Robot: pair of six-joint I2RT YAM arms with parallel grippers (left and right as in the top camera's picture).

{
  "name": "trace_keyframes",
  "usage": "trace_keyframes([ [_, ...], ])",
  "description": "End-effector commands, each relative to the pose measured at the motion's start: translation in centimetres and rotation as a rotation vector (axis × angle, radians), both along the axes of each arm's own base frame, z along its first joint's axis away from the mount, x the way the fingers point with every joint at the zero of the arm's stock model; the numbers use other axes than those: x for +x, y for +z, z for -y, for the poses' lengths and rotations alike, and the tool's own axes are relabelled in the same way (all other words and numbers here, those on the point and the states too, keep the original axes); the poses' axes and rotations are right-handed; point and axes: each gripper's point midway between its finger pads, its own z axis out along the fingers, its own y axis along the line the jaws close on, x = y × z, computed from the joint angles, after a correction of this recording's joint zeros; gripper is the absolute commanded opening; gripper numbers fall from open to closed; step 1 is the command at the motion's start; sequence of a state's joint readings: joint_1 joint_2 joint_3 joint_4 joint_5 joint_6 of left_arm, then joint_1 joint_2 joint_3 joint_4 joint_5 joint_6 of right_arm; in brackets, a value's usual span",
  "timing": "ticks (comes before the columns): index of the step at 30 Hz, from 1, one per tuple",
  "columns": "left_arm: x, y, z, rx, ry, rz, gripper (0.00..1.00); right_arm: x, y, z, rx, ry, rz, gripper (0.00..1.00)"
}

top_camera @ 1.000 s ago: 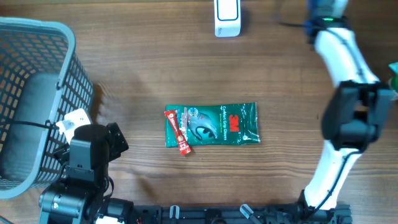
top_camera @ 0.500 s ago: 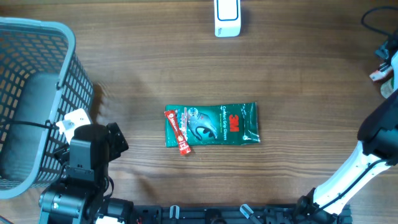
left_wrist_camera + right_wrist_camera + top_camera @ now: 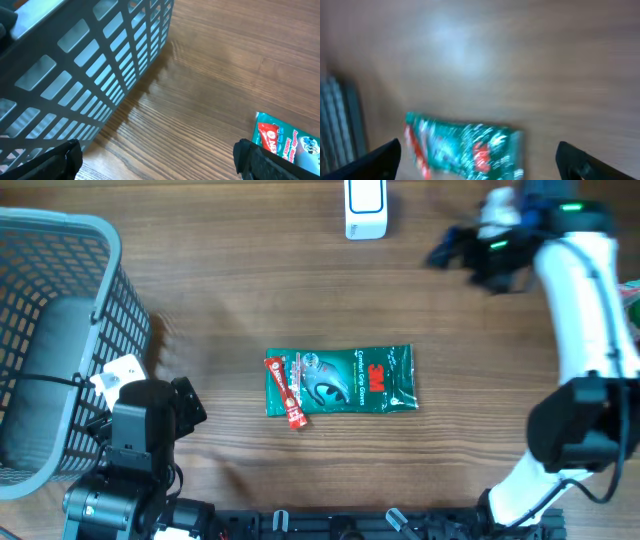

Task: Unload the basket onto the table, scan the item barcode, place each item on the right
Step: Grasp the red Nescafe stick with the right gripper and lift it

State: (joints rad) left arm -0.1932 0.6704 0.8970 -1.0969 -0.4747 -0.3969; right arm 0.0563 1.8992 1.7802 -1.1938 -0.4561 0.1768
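Note:
I will grab the red stick packet across its narrow middle [image 3: 286, 393] [image 3: 417, 151] with my right gripper next. The red packet's ends will stay uncovered to scan the item barcode.
A green 3M packet [image 3: 340, 380], with a separate red stick packet on top of its left end, lies flat in the middle of the table. Its corner shows at the right edge of the left wrist view [image 3: 287, 145]. In the right wrist view the packet [image 3: 465, 145] is blurred and lies far below the camera. No barcode is legible. A white scanner [image 3: 366, 208] stands at the far edge. My left gripper [image 3: 180, 402] [image 3: 157, 160] hangs open by the basket, left of the packet. My right gripper [image 3: 447, 250] [image 3: 480, 160] is open and empty, high up to the right of the scanner.
A grey mesh basket [image 3: 60, 330] fills the left side, and its wall [image 3: 75, 65] is close beside my left gripper. It appears as a dark blur [image 3: 340, 120] at the left of the right wrist view. Something green and red [image 3: 630, 290] pokes in at the right edge.
My right arm swung out past the right edge, then back in to the far right of the table near the scanner. The packet and left arm have not moved.

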Motion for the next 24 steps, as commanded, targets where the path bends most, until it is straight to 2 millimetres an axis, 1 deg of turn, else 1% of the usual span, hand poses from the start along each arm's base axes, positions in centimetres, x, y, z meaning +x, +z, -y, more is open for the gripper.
trace_keyframes([
  [1,0.0,0.5,-0.3,0.015,0.004,0.011,1.0,-5.4,-3.6,-8.5,0.025,0.245,-0.117,1.0],
  [2,0.0,0.5,-0.3,0.015,0.004,0.011,1.0,-7.3,-4.9,-10.5,0.009,0.288,-0.154,0.99],
  [4,0.0,0.5,-0.3,0.015,0.004,0.011,1.0,-10.2,-7.0,-14.0,-0.013,0.363,-0.183,0.95],
  [7,0.0,0.5,-0.3,0.015,0.004,0.011,1.0,-13.1,-9.8,-19.0,-0.04,0.468,-0.117,0.92],
  [9,0.0,0.5,-0.3,0.015,0.004,0.011,1.0,-13.5,-11.3,-20.8,-0.094,0.474,-0.047,0.89],
  [10,0.0,0.5,-0.3,0.015,0.004,0.011,1.0,-13.5,-11.6,-21.3,-0.114,0.468,-0.023,0.87],
  [11,0.0,0.5,-0.3,0.015,0.004,0.011,1.0,-13.2,-12.3,-22.3,-0.158,0.453,0.044,0.84],
  [12,0.0,0.5,-0.3,0.015,0.004,0.011,1.0,-13.0,-12.5,-22.9,-0.17,0.458,0.082,0.82],
  [13,0.0,0.5,-0.3,0.015,0.004,0.011,1.0,-12.7,-12.9,-24.2,-0.175,0.471,0.138,0.81],
  [15,0.0,0.5,-0.3,0.015,0.004,0.011,1.0,-13.3,-13.4,-25.9,-0.161,0.503,0.171,0.78],
  [16,0.0,0.5,-0.3,0.015,0.004,0.011,1.0,-13.7,-14.1,-26.4,-0.165,0.516,0.171,0.76],
  [17,0.0,0.5,-0.3,0.015,0.004,0.011,1.0,-13.7,-14.7,-26.4,-0.188,0.515,0.173,0.74],
  [18,0.0,0.5,-0.3,0.015,0.004,0.011,1.0,-13.3,-15.9,-25.6,-0.256,0.466,0.172,0.69],
  [19,0.0,0.5,-0.3,0.015,0.004,0.011,1.0,-12.9,-16.7,-24.9,-0.3,0.421,0.166,0.67],
  [20,0.0,0.5,-0.3,0.015,0.004,0.011,1.0,-13.0,-18.0,-24.6,-0.321,0.415,0.145,0.63],
  [21,0.0,0.5,-0.3,0.015,0.004,0.011,1.0,-13.3,-18.8,-24.5,-0.323,0.423,0.122,0.53],
  [23,0.0,0.5,-0.3,0.015,0.004,0.011,1.0,-14.1,-19.2,-25.0,-0.291,0.444,0.083,0.2],
  [24,0.0,0.5,-0.3,0.015,0.004,0.011,1.0,-14.4,-19.1,-25.3,-0.27,0.449,0.073,0.07],
])
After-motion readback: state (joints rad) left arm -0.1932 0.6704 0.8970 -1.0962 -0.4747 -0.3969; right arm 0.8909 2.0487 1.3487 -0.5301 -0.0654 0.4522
